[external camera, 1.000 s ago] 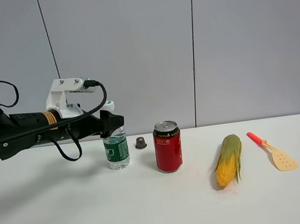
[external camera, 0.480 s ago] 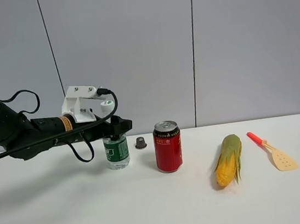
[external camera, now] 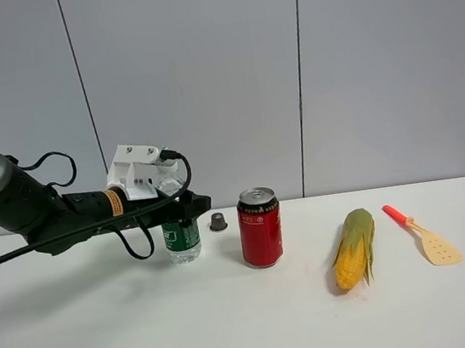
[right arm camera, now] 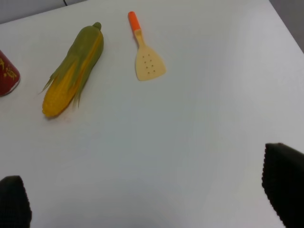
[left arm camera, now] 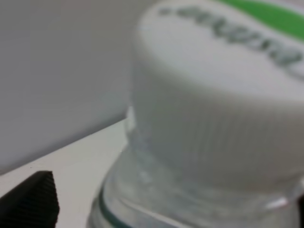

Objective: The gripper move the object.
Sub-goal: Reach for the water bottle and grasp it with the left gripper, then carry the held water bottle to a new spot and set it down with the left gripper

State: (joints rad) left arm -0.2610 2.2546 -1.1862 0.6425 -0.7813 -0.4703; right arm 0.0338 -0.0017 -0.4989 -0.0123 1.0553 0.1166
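Note:
The bottle would be caught if my left gripper closed now, so it should close on the bottle. My fingers reach past the bottle's upper body (external camera: 170,185), just above its dark green label (external camera: 182,235).
The clear water bottle (external camera: 182,239) with a dark green label stands upright on the white table (external camera: 150,331), left of the red can (external camera: 260,228). My left gripper (external camera: 190,203) reaches in from the left at the bottle's upper part, and its white camera block (external camera: 137,176) hides the cap. In the left wrist view the white cap (left arm camera: 213,104) fills the frame, with the bottle between the spread jaws of the left gripper (left arm camera: 166,204); one black fingertip (left arm camera: 31,202) stands apart from the bottle. My right gripper (right arm camera: 149,194) is open and empty over bare table.
A small grey capsule (external camera: 217,221) stands between the bottle and the can. An ear of corn (external camera: 354,247) and a yellow spatula with an orange handle (external camera: 423,235) lie to the right; both also show in the right wrist view, the corn (right arm camera: 73,66) and the spatula (right arm camera: 146,57).
My left arm has moved right and lower, bringing the gripper further around the bottle's upper part. The bottle and the other things have not moved.

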